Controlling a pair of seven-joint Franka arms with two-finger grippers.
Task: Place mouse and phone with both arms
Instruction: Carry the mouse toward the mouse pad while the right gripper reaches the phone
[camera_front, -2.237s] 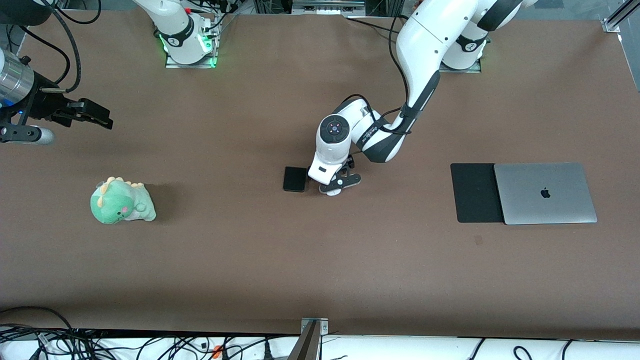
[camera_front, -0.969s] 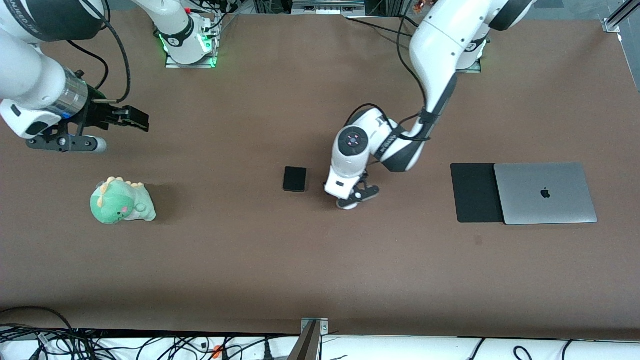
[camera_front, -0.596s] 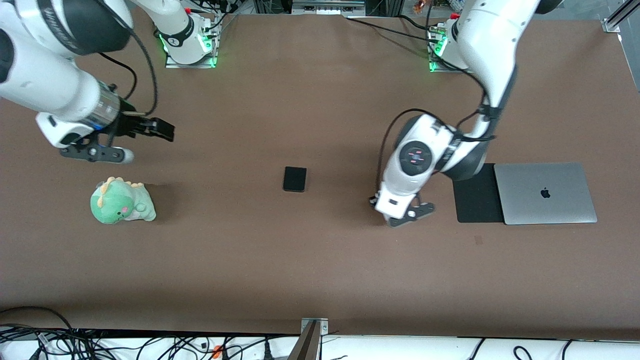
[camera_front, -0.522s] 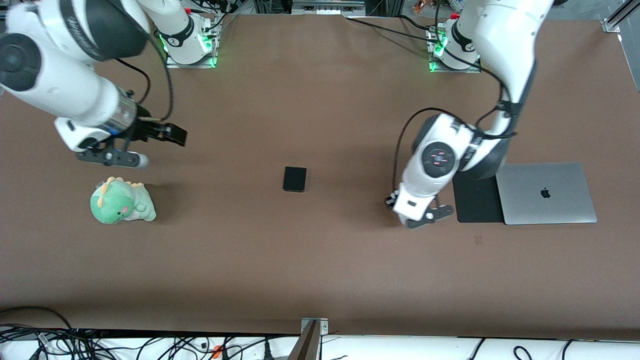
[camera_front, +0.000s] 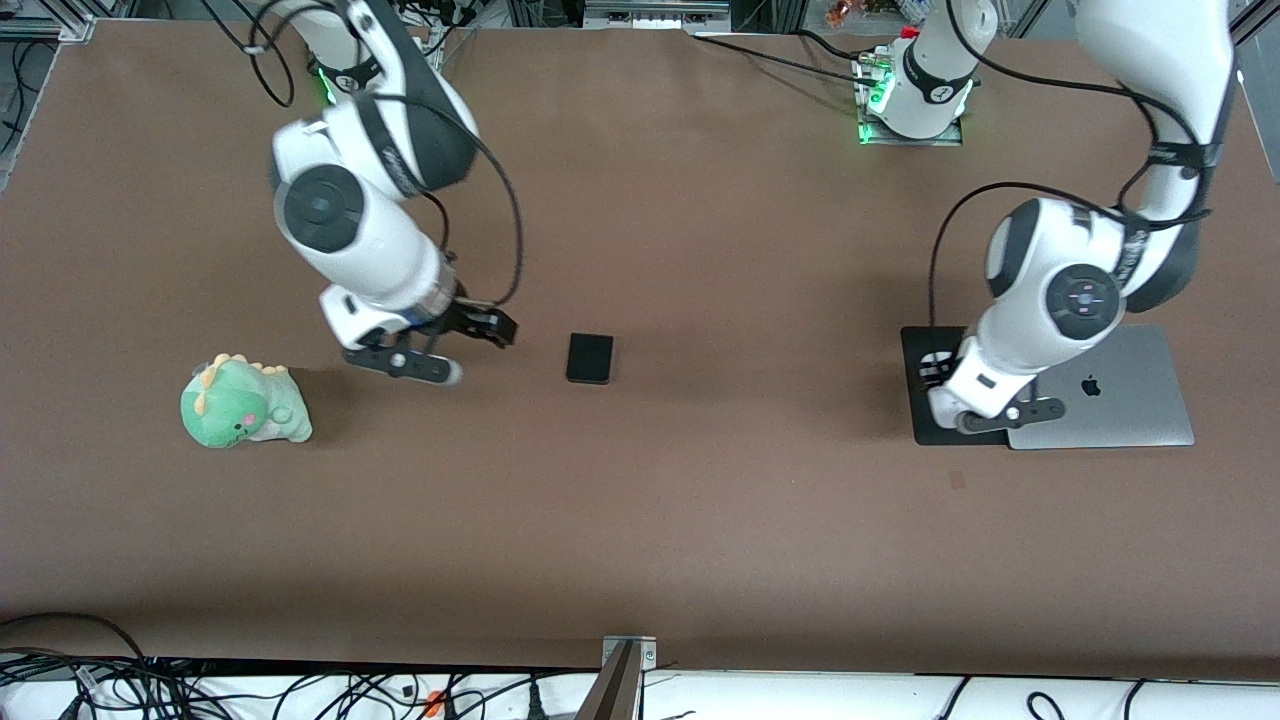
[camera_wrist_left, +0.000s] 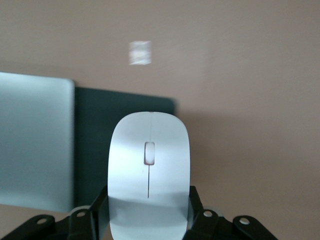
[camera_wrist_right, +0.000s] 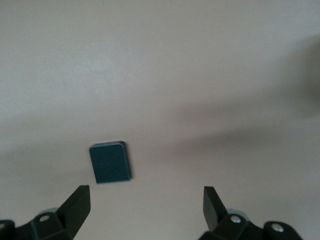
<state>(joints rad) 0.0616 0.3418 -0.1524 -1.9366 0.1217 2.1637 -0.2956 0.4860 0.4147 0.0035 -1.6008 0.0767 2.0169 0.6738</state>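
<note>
The black phone (camera_front: 590, 359) has long side edges, and my right gripper will grab it by those edges next so that I can put the phone in place.
The white mouse (camera_wrist_left: 149, 170) is held between my left gripper's fingers (camera_wrist_left: 148, 200), as the left wrist view shows. In the front view my left gripper (camera_front: 938, 372) is up over the black mouse pad (camera_front: 935, 432), and the arm hides most of the mouse. The black phone (camera_front: 589, 358) lies flat on the brown table near its middle. My right gripper (camera_front: 488, 332) is open and empty, close beside the phone toward the right arm's end. In the right wrist view the phone (camera_wrist_right: 110, 163) lies ahead of the open gripper (camera_wrist_right: 146, 197), off to one finger's side.
A closed silver laptop (camera_front: 1100, 400) lies beside the mouse pad and overlaps its edge, toward the left arm's end; it also shows in the left wrist view (camera_wrist_left: 35, 140). A green plush dinosaur (camera_front: 243, 403) sits toward the right arm's end. Cables run along the table's front edge.
My left gripper has carried the mouse from beside the phone to over the mouse pad. My right arm has swung in from the table's end to beside the phone. The phone has not moved.
</note>
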